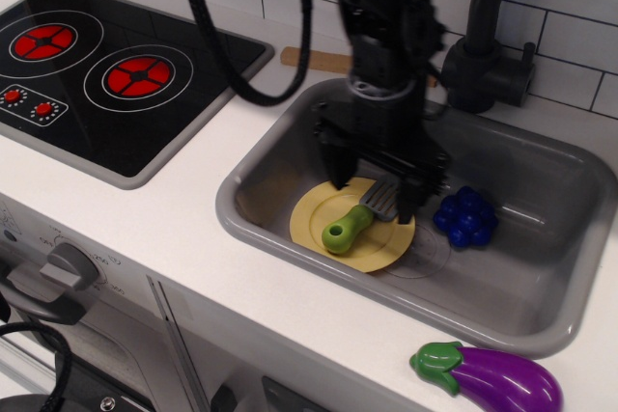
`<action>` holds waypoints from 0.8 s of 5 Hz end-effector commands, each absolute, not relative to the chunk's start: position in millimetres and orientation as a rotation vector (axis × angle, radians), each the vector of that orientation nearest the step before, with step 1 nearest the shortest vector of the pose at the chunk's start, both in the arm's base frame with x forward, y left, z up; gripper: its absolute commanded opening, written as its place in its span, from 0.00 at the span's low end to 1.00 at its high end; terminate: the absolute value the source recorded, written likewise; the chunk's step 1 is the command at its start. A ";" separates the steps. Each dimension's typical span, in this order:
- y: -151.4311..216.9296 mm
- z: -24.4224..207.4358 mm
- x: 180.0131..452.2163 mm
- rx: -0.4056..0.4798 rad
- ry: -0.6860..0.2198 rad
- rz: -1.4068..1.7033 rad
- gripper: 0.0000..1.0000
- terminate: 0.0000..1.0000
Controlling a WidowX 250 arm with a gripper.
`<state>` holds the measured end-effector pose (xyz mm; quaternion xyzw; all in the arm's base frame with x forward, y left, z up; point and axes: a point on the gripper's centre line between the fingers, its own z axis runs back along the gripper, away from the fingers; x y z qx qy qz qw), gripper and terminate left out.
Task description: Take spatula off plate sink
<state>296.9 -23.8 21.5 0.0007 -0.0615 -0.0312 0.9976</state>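
Next, my gripper should grip the spatula by its lime-green handle (349,229) to take the spatula off the yellow plate (315,216).
The spatula (353,223), with a lime-green handle and a grey slotted blade, lies across the pale-yellow plate (319,215) in the left part of the grey sink (541,306). My black gripper (373,193) hangs over the blade end of the spatula. It is open, with one finger at the plate's back-left rim and the other at the blade's right side. It holds nothing. The arm hides the back of the plate.
A blue bunch of grapes (465,216) lies in the sink right of the plate. A purple eggplant (491,377) sits on the counter's front right. A black faucet (483,36) stands behind the sink. A black stovetop (106,69) is at left. A wooden piece (314,61) lies behind the sink.
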 end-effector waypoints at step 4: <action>-20.2 -12.0 294.3 0.003 -0.140 -0.036 1.00 0.00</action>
